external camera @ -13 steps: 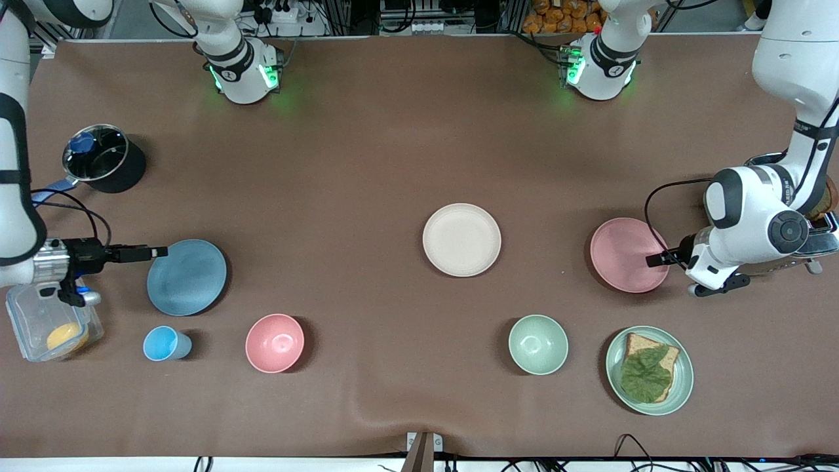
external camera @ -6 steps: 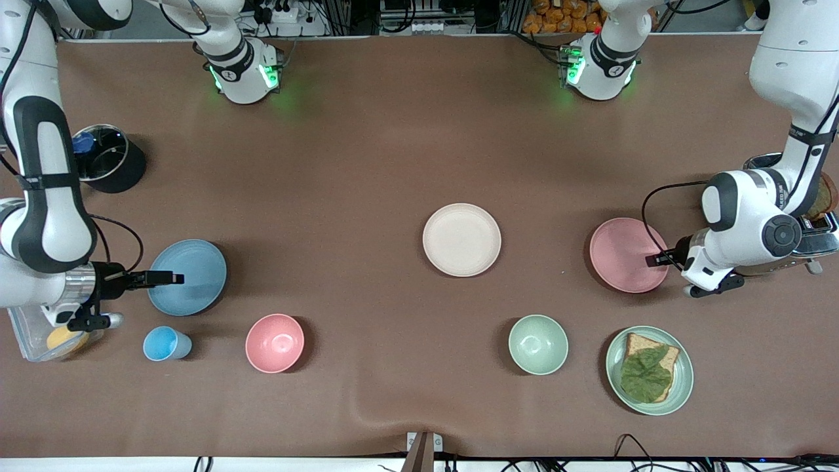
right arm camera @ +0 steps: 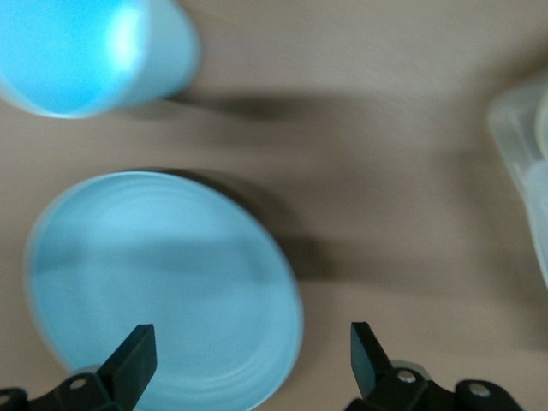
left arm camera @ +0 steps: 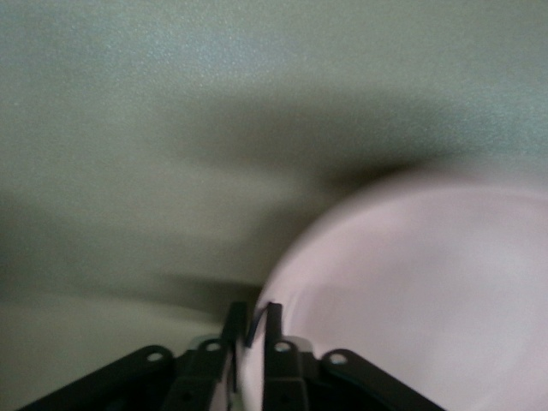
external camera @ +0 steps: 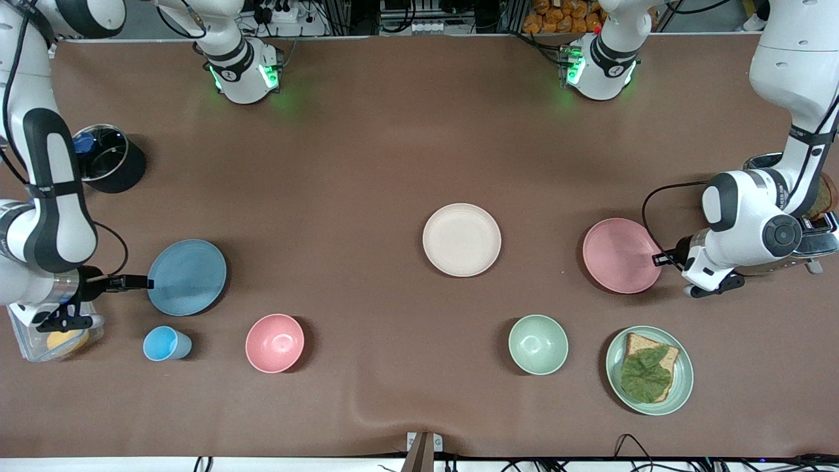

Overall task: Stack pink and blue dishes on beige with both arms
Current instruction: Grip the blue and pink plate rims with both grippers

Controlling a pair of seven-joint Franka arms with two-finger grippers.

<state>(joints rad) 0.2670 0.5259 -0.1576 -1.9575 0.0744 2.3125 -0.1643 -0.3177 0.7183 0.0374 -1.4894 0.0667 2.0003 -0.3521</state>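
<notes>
The light blue plate needs to be stacked onto the beige dish (external camera: 461,240). My right gripper should pick up the plate by its outer rim (external camera: 150,287) next.
The cream-beige plate (external camera: 461,239) lies bare at mid-table. Toward the left arm's end lies the pink plate (external camera: 621,255) (left arm camera: 411,291); my left gripper (external camera: 657,259) (left arm camera: 254,314) is shut on its rim, the rim pinched between the thin dark fingers. The light blue plate (external camera: 187,276) (right arm camera: 163,282) rests flat toward the right arm's end. My right gripper (external camera: 144,282) (right arm camera: 250,336) hovers over that plate's outer rim, open wide, with nothing gripped.
A blue cup (external camera: 165,343) and a pink bowl (external camera: 274,343) stand nearer the camera than the blue plate. A clear container (external camera: 52,334) lies under the right wrist, with a black pot (external camera: 105,160) farther back. A green bowl (external camera: 538,344) and a green plate with bread (external camera: 649,370) sit near the pink plate.
My right gripper swung over the blue plate, then drew back to its outer rim. The pink plate has shifted slightly toward the beige plate in my left gripper's hold.
</notes>
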